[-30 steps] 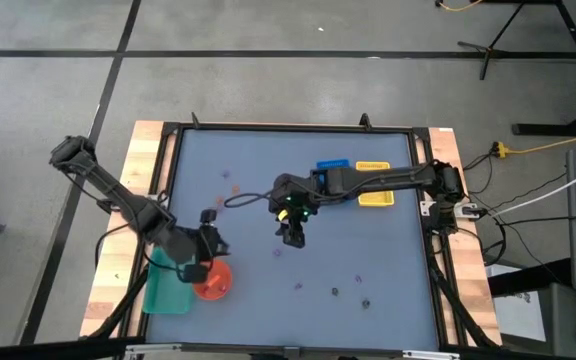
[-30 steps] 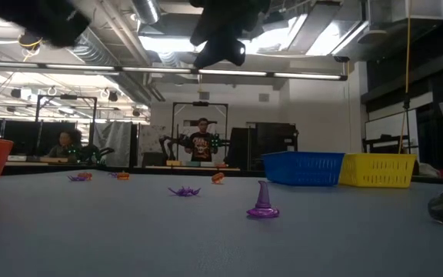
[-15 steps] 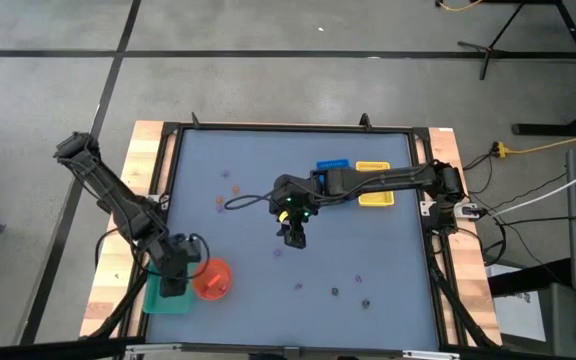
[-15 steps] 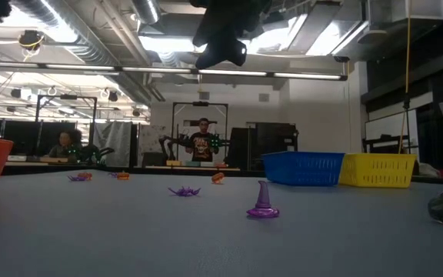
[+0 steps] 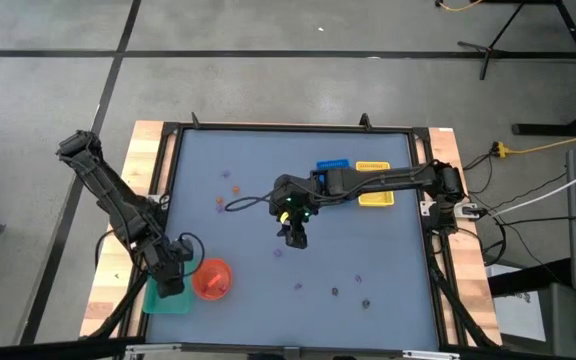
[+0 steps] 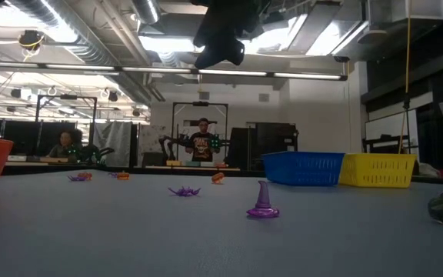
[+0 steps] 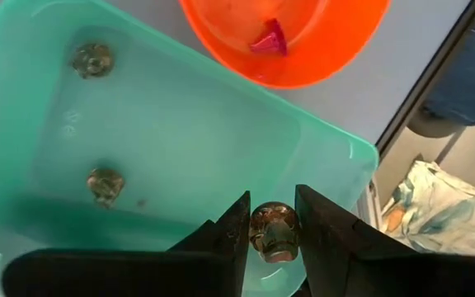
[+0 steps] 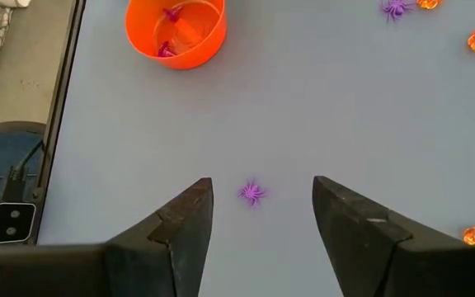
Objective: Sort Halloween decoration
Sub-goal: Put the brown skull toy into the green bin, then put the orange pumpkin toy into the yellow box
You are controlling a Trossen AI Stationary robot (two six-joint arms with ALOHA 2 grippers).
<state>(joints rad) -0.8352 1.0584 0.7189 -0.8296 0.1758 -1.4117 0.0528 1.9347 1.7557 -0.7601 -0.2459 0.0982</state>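
Observation:
The dark skull piece (image 7: 273, 233) hangs inside the green tray's rim, over the tray's bottom, so my left gripper should open now and let it go.
The Halloween decoration lies scattered as tiny pieces on the blue-grey table (image 5: 368, 250). My left gripper (image 5: 171, 283) hangs over the green tray (image 7: 180, 157) at the near left, shut on a dark skull piece (image 7: 273, 233). Two more dark pieces (image 7: 105, 183) rest on the tray's floor. A purple piece (image 7: 269, 40) lies in the orange bowl (image 5: 211, 280) beside the tray. At mid-table my right gripper (image 8: 254, 206) stands open, high above a purple spider (image 8: 252, 193) that lies on the table between its fingers in the wrist view. My left gripper pinches the skull piece by its two sides (image 7: 258, 229) between the two fingers (image 7: 324, 227). The fingers come from above, pointing steeply down. The piece is lifted clear, above the green tray near its rim.
The blue tray (image 5: 333, 165) and the yellow tray (image 5: 373, 190) stand at the far right. Orange and purple pieces (image 5: 226, 190) lie at the far left, others (image 5: 335, 292) toward the near edge. A purple hat (image 6: 263, 201) stands at mid-table. People show in the room behind.
My left gripper has gone from beside the orange bowl toward the table's near left corner, over the green tray, and has rolled about its own axis, keeping hold of the skull piece.

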